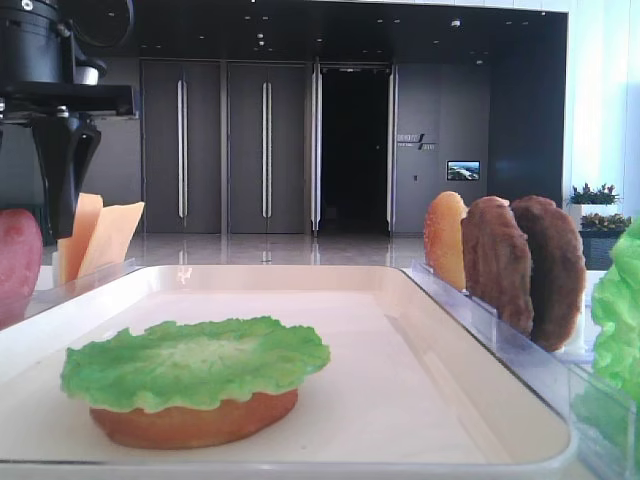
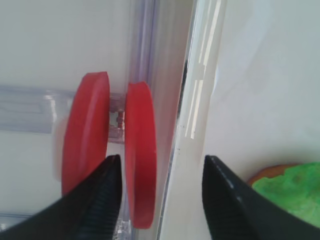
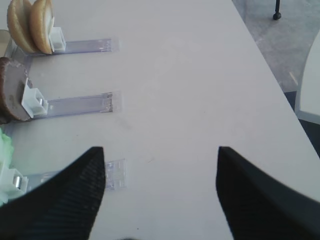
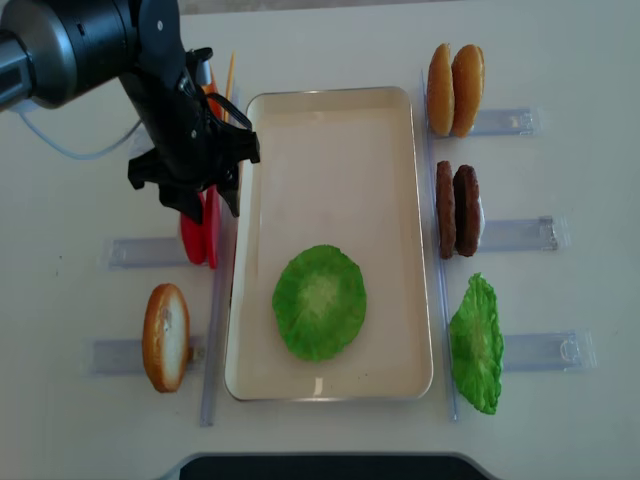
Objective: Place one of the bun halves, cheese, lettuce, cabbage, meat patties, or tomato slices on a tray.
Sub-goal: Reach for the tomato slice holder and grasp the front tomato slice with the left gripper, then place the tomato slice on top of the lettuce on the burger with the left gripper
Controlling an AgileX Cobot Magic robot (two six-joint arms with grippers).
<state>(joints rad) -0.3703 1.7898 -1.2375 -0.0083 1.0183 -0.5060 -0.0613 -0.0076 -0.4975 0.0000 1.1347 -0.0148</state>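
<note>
The red tomato slice has its lower part hemmed in by the clear rack, so my left gripper needs to grab the slice next by its exposed upper edge (image 4: 211, 228).
Two red tomato slices (image 2: 140, 160) stand on edge in a clear rack left of the cream tray (image 4: 330, 170). My left gripper (image 2: 162, 160) hangs over them, open, its jaws straddling the slice nearer the tray; one finger sits between the two slices, the other over the tray rim. From above, the left gripper (image 4: 212, 208) covers the slices' (image 4: 198, 240) far end. On the tray lies a green lettuce leaf (image 4: 320, 300) on top of a bun half (image 1: 190, 425). My right gripper (image 3: 161, 150) is open over bare table, holding nothing.
Cheese slices (image 1: 105, 235) stand behind the left gripper. A bun half (image 4: 165, 335) leans in the near-left rack. Right of the tray stand two bun halves (image 4: 455, 90), two meat patties (image 4: 457, 210) and another lettuce leaf (image 4: 477, 345) in clear racks.
</note>
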